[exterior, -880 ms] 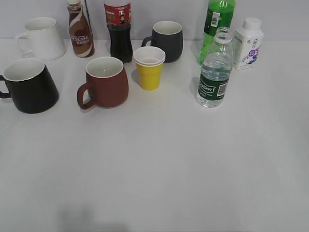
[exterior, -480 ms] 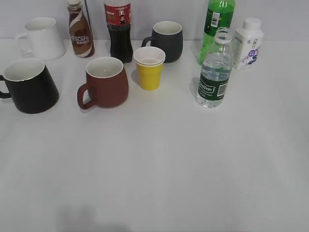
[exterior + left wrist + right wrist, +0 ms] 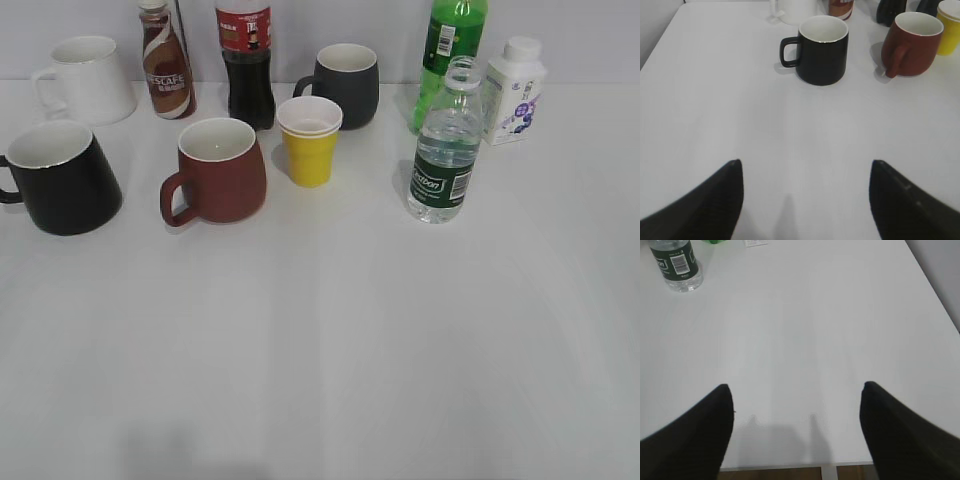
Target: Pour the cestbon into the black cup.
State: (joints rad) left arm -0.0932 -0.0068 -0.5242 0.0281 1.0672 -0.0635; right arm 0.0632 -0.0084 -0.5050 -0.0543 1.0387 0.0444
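Next, my left gripper grabs the black cup by its handle [image 3: 10, 180] to pour in the cestbon [image 3: 444, 150].
The cestbon [image 3: 444, 150], a clear uncapped bottle with a dark green label, stands upright at the right of the table; its base shows in the right wrist view [image 3: 675, 265] at the top left. The black cup [image 3: 62, 177], glossy with a white inside, stands at the left; in the left wrist view [image 3: 821, 50] its handle points left. My left gripper [image 3: 805, 167] is open and empty, well short of the cup. My right gripper [image 3: 797, 390] is open and empty near the table's front edge, far from the bottle. Neither gripper shows in the exterior view.
A maroon mug [image 3: 218, 170], a yellow cup [image 3: 309, 140], a dark grey mug [image 3: 345, 85], a cola bottle [image 3: 246, 62], a Nescafe bottle [image 3: 166, 62] and a white mug [image 3: 88, 78] stand along the back. A bright green bottle [image 3: 448, 50] and a white milk bottle [image 3: 514, 90] stand behind the cestbon.
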